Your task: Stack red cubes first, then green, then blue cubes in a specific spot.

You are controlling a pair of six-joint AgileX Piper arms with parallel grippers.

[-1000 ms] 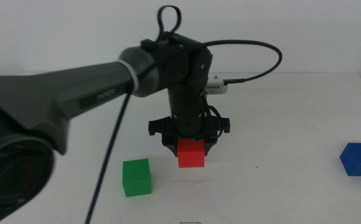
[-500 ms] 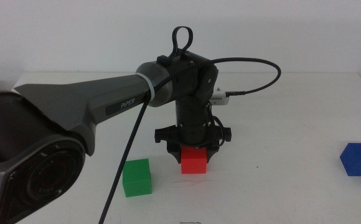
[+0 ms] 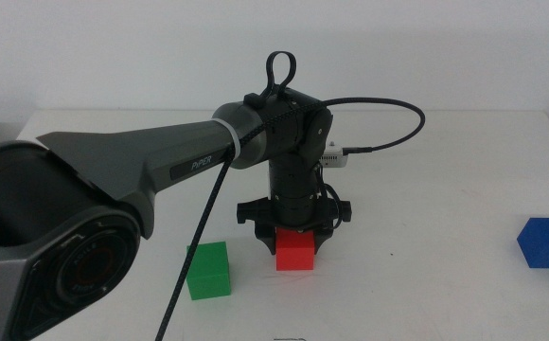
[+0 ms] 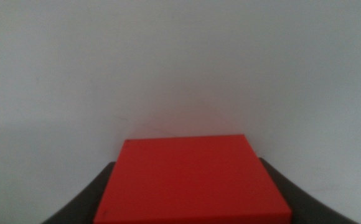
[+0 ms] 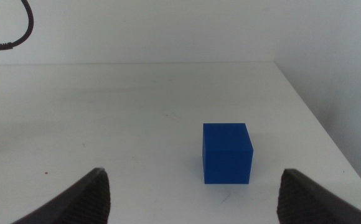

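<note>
The red cube's lower edge is down on the white tabletop, so my left gripper releases the red cube next.
My left gripper (image 3: 293, 241) points straight down over the middle of the table, shut on the red cube (image 3: 295, 252), whose base is at or just above the white tabletop (image 3: 416, 227). In the left wrist view the red cube (image 4: 192, 182) fills the space between the two dark jaws. The green cube (image 3: 208, 270) rests on the table just left of the red one, a small gap apart. The blue cube (image 3: 546, 242) sits far right near the table edge. My right gripper (image 5: 193, 199) is open, well above the table, with the blue cube (image 5: 227, 153) a short way in front of it.
The left arm's black cable (image 3: 379, 104) loops above the table behind the gripper. The table's right edge (image 5: 320, 124) runs close beside the blue cube. A white wall stands behind the table.
The left gripper has carried the red cube a little to the right and down toward the tabletop. The green and blue cubes have not moved.
</note>
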